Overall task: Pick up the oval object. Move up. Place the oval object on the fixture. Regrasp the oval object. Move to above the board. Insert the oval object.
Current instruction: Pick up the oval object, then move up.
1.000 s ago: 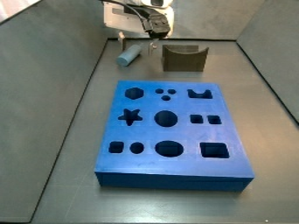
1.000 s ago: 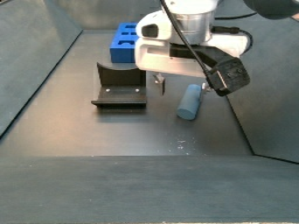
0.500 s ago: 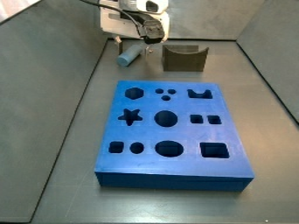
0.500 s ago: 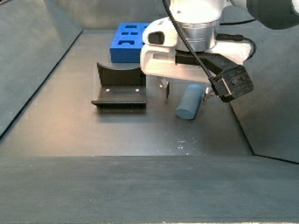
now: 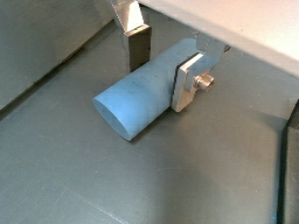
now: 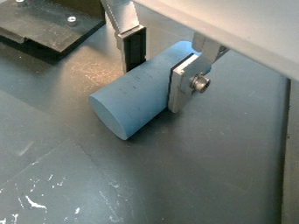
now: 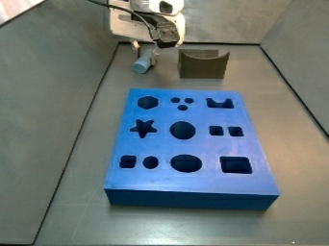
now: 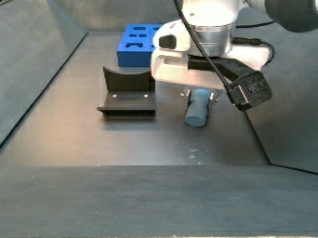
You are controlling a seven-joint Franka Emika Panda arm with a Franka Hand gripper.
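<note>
I already hold the oval object across its rounded sides with my gripper. Next I will lift it and carry it onto the fixture [image 7: 202, 63].
The oval object [image 5: 138, 98] is a pale blue peg lying on its side on the dark floor; it also shows in a wrist view [image 6: 131, 101] and in both side views [image 7: 138, 66] [image 8: 198, 112]. My gripper [image 5: 163, 65] [image 6: 160, 61] is low over it and closed on it, one finger on each side of the peg. One finger [image 5: 187, 80] lies against the peg's side; the other finger [image 5: 138, 49] lies against the opposite side. The fixture [image 7: 202, 63] [image 8: 125, 92] stands beside the peg. The blue board [image 7: 162, 146] [image 8: 134, 42] lies apart.
Grey walls enclose the floor [image 7: 52, 106] [image 8: 284, 121], and the peg lies near one of them. The fixture's dark base plate [image 6: 41, 26] shows close to the gripper in a wrist view.
My gripper has closed on the peg, its fingers already flanking it before. The peg has turned slightly, but the fixture and board have not moved.
</note>
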